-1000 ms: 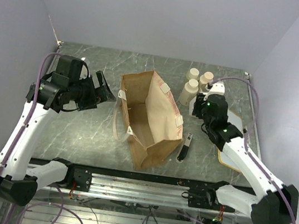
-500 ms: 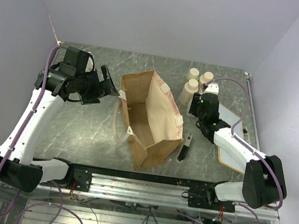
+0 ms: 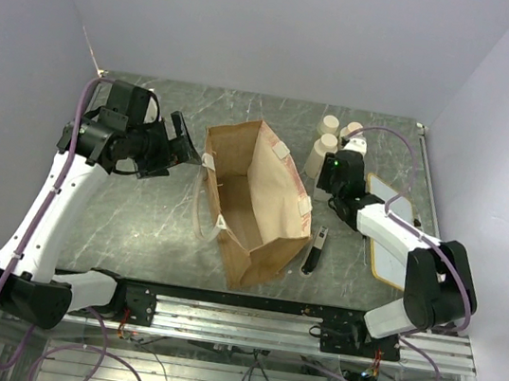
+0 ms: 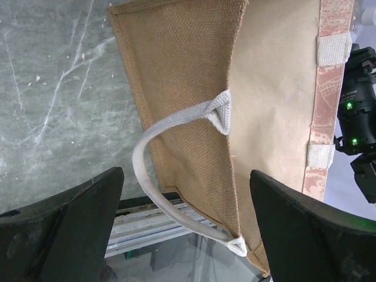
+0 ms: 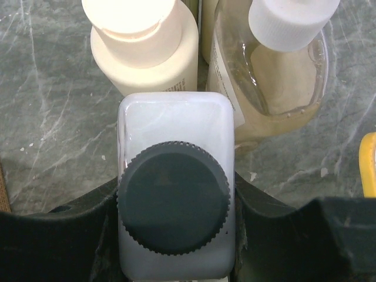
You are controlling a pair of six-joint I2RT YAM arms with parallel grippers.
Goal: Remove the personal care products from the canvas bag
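The translucent white bottle is upright over flat, empty table and would stand beside the other bottles, so my right gripper should release it now.
The canvas bag (image 3: 255, 202) stands open in the middle of the table; it also fills the left wrist view (image 4: 194, 111), cream handle (image 4: 154, 191) hanging. My left gripper (image 3: 181, 144) is open and empty just left of the bag's rim, its fingers (image 4: 64, 235) on either side of the handle without touching it. My right gripper (image 3: 335, 170) is shut on a translucent white bottle with a black cap (image 5: 174, 202). It holds it right beside the other bottles: cream ones (image 3: 322, 149) (image 5: 144, 44) and a clear one with a white cap (image 5: 276, 64).
A black and silver stapler (image 3: 314, 250) lies on the table right of the bag. A white wood-framed board (image 3: 389, 238) lies at the right, under my right arm; its yellowish edge (image 5: 369, 167) shows in the right wrist view. The metal rail (image 3: 235, 317) runs along the near edge.
My right gripper has lowered the black-capped bottle beside the standing bottles. My left gripper moved slightly right toward the bag's rim, then stayed.
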